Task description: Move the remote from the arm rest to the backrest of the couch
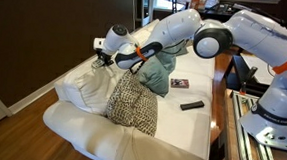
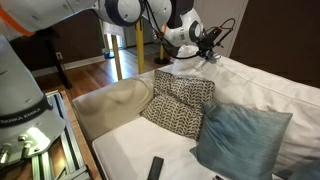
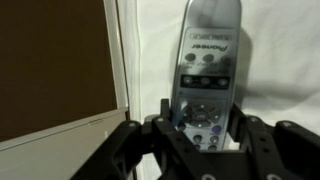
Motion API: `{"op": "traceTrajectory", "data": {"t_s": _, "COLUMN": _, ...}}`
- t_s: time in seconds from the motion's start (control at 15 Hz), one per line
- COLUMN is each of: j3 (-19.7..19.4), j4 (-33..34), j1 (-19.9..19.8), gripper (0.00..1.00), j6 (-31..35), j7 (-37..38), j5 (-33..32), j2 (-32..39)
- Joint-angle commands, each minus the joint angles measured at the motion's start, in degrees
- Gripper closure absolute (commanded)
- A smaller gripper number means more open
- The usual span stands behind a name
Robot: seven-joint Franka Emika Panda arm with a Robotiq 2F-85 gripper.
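I should open my gripper now. My fingers hold the remote's lower end down against the backrest's cream-white top (image 1: 97, 69) (image 3: 157, 60), so the remote would stay there if I let go now.
In the wrist view the light grey remote (image 3: 205, 55) with dark buttons lies lengthwise between my gripper's (image 3: 203, 128) two black fingers, which press on its sides. Behind it is cream-white fabric. In both exterior views my gripper (image 1: 104, 56) (image 2: 208, 44) is at the top of the couch's backrest (image 1: 81, 86) (image 2: 262, 88), near its end, next to the rounded arm rest (image 1: 110, 138) (image 2: 108, 106). The remote can be seen in my gripper in both exterior views.
A spotted black-and-white pillow (image 1: 132, 107) (image 2: 180, 100) and teal pillows (image 1: 160, 71) (image 2: 240, 135) lean on the couch. A black remote (image 1: 191, 106) (image 2: 155, 168) lies on the seat. A dark brown wall (image 3: 55, 60) stands behind the backrest.
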Motion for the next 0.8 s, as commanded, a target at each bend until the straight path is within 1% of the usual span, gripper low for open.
{"op": "traceTrajectory", "data": {"t_s": 0.0, "j3": -0.70, "j4": 6.63, "j1": 0.30, "gripper": 0.23, "j6": 0.60, "j7": -3.42, "j5": 0.58, "j2": 5.01}}
{"op": "traceTrajectory", "data": {"t_s": 0.07, "j3": -0.73, "j4": 7.43, "j1": 0.29, "gripper": 0.20, "j6": 0.56, "j7": -3.77, "j5": 0.74, "j2": 5.53}}
{"op": "traceTrajectory", "data": {"t_s": 0.13, "j3": -0.74, "j4": 8.16, "j1": 0.30, "gripper": 0.14, "j6": 0.50, "j7": -4.19, "j5": 0.88, "j2": 6.01}}
{"op": "traceTrajectory", "data": {"t_s": 0.2, "j3": -0.70, "j4": 8.86, "j1": 0.32, "gripper": 0.05, "j6": 0.39, "j7": -4.51, "j5": 1.03, "j2": 6.39}}
{"op": "traceTrajectory", "data": {"t_s": 0.27, "j3": -0.71, "j4": 9.50, "j1": 0.33, "gripper": 0.01, "j6": 0.36, "j7": -4.86, "j5": 1.15, "j2": 6.78}}
{"op": "traceTrajectory", "data": {"t_s": 0.53, "j3": -0.47, "j4": 11.00, "j1": 0.24, "gripper": 0.00, "j6": -0.01, "j7": -5.51, "j5": 1.84, "j2": 7.21}}
{"op": "traceTrajectory", "data": {"t_s": 0.73, "j3": 1.14, "j4": 8.92, "j1": 0.03, "gripper": 0.00, "j6": -3.77, "j7": -5.75, "j5": 3.65, "j2": 4.78}}
